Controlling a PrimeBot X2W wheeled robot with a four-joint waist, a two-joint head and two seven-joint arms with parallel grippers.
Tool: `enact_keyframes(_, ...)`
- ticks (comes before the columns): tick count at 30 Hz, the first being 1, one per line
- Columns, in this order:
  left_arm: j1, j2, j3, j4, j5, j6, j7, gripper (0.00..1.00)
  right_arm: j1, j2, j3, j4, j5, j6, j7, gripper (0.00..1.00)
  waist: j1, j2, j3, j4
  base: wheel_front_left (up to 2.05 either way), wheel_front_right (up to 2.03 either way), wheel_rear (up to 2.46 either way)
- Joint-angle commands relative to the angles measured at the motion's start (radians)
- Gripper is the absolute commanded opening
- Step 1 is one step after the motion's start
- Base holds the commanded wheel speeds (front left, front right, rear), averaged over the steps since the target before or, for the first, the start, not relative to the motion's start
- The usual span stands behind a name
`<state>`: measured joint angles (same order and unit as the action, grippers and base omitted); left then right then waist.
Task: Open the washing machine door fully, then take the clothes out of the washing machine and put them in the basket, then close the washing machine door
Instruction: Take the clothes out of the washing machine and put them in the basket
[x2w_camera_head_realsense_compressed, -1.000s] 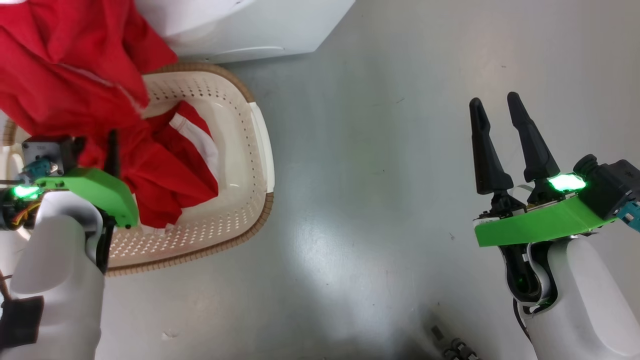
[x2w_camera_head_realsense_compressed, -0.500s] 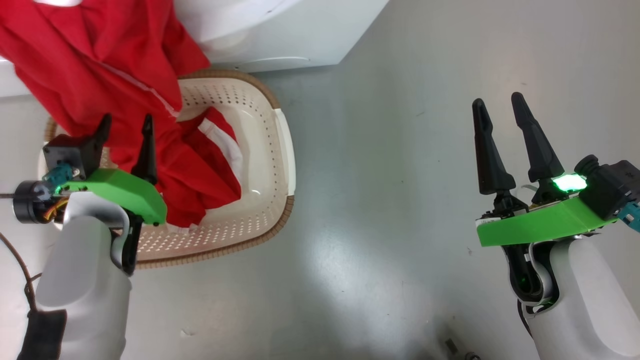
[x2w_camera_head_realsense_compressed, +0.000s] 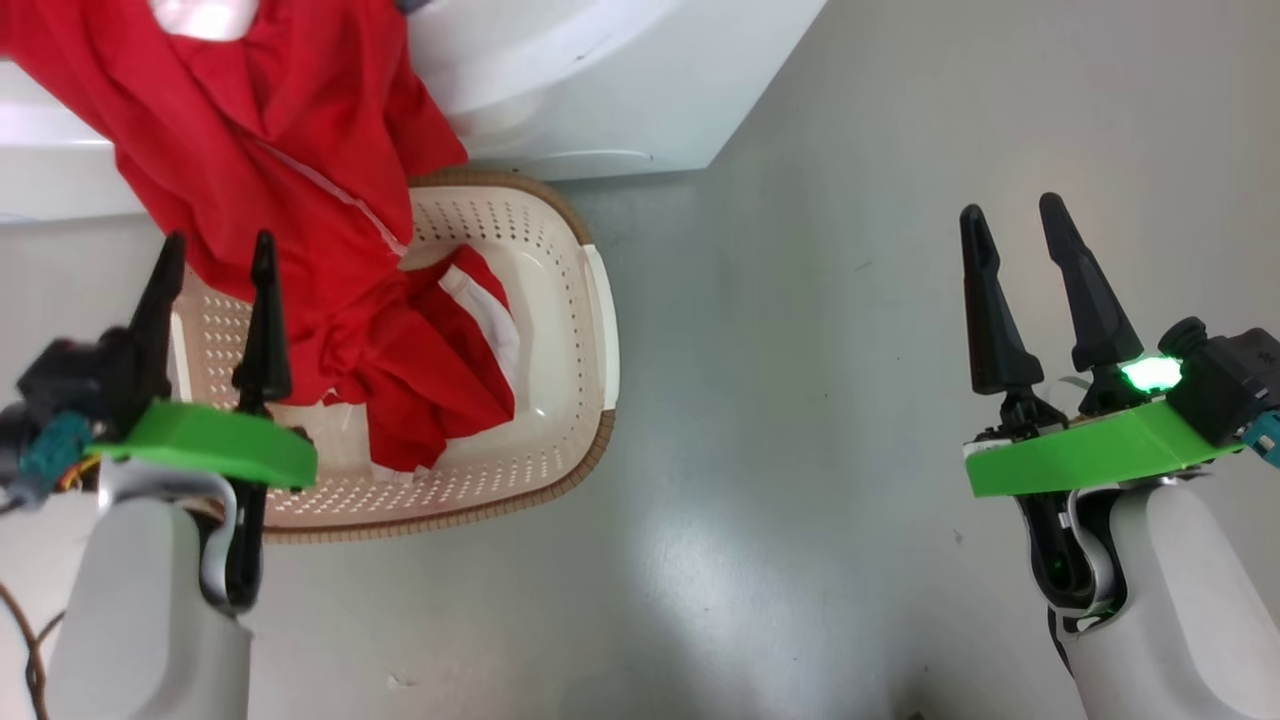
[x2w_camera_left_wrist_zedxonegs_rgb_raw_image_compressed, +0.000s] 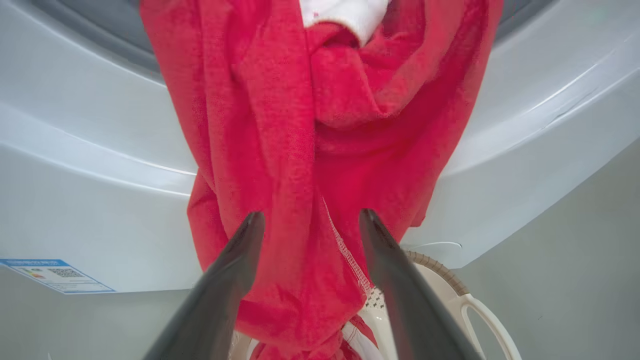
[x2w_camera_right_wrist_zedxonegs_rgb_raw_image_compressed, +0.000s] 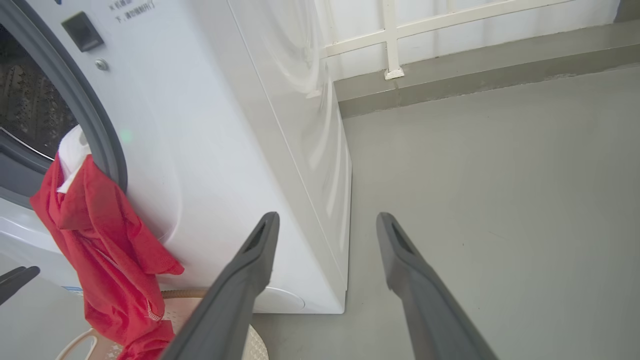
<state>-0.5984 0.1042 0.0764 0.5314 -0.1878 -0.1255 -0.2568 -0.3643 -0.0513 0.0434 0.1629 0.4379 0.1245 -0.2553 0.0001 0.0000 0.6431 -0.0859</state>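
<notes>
The clothes need to be picked up next by their red and white fold with my left gripper, to put the red clothes in the basket.
The red clothes hang out of the white washing machine and trail down into the cream basket on the floor in front of it. My left gripper is open at the basket's left side. In the left wrist view the clothes hang just beyond my left gripper, and nothing is pinched between its spread fingers. My right gripper is open over bare floor far to the right, holding nothing. The right wrist view shows the grey gasket and the drum. The washing machine door is out of view.
Grey floor lies between the basket and my right arm. The machine's side panel runs back to a white railing on a low kerb. A blue label sits low on the machine's front.
My left gripper has opened, let go of the red clothes and drawn back from them. The camera has turned, shifting the whole picture right. The right gripper is unchanged.
</notes>
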Motion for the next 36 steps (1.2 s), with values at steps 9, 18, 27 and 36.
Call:
enact_keyframes(9, 0.175, 0.005, 0.048, -0.220, -0.006, -0.005, -0.005, 1.00, 0.054, 0.001, -0.001, -0.022, -0.019, 0.006, -0.006, 1.00, -0.0001, 0.0000, -0.025, 0.014, 0.00, 0.00, 0.00)
enact_keyframes(18, 0.328, -0.006, 0.068, -0.394, -0.009, -0.005, -0.005, 1.00, 0.066, 0.001, 0.000, -0.020, -0.023, 0.006, -0.006, 1.00, -0.0001, 0.0000, -0.038, 0.015, 0.00, 0.00, 0.00)
enact_keyframes(27, 0.363, -0.022, 0.070, -0.447, -0.004, -0.005, -0.005, 1.00, 0.068, 0.001, 0.005, -0.017, -0.021, 0.006, -0.006, 1.00, -0.0001, 0.0000, -0.045, 0.011, 0.00, 0.00, 0.00)
enact_keyframes(36, 0.281, 0.001, 0.057, -0.406, -0.041, -0.005, -0.005, 1.00, 0.071, 0.001, 0.014, -0.014, -0.021, 0.006, -0.006, 1.00, -0.0001, 0.0000, -0.051, 0.013, 0.00, 0.00, 0.00)
